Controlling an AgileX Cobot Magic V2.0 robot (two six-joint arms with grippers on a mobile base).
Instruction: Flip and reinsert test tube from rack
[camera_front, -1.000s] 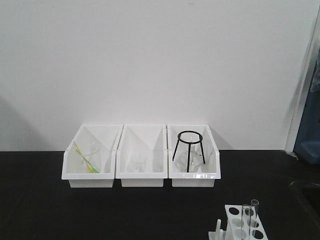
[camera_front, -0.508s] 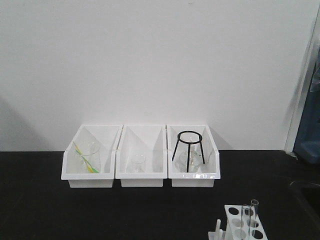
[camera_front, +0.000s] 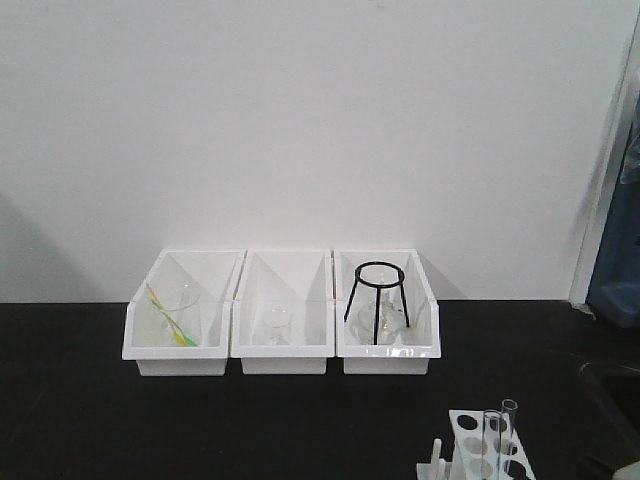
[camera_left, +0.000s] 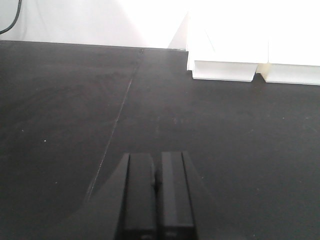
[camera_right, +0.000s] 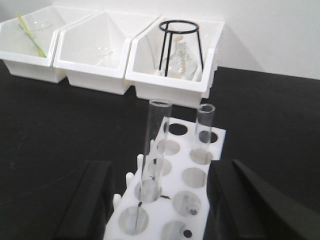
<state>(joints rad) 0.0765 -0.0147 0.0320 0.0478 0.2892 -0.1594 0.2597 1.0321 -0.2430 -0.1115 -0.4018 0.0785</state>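
My right gripper grabs the nearer tube by its upper body below the tube's rim (camera_front: 492, 430) next, to flip the tube and put it back in the white rack.
The white rack (camera_front: 470, 428) stands at the bottom right of the front view, with short pegs on its left side. Two clear test tubes stand upright in it, the nearer tube (camera_front: 491, 435) and the farther tube (camera_front: 509, 418). In the right wrist view the rack (camera_right: 176, 175) lies between my open right gripper's (camera_right: 162, 167) black fingers (camera_right: 87, 200). The tall near tube (camera_right: 155, 140) and the far tube (camera_right: 204, 127) rise ahead, untouched. My left gripper (camera_left: 156, 155) is shut and empty, low over the black table, far from the rack.
Three white bins (camera_front: 285, 315) stand in a row at the back: the left one holds a beaker with a yellow-green stick (camera_front: 172, 318), the middle one small glassware, the right one a black tripod (camera_front: 377, 300) over a flask. A white wall stands behind.
The rack, tubes and bins have not moved. At the front view's right edge a dark shape has shifted a little and a pale part has entered the bottom right corner.
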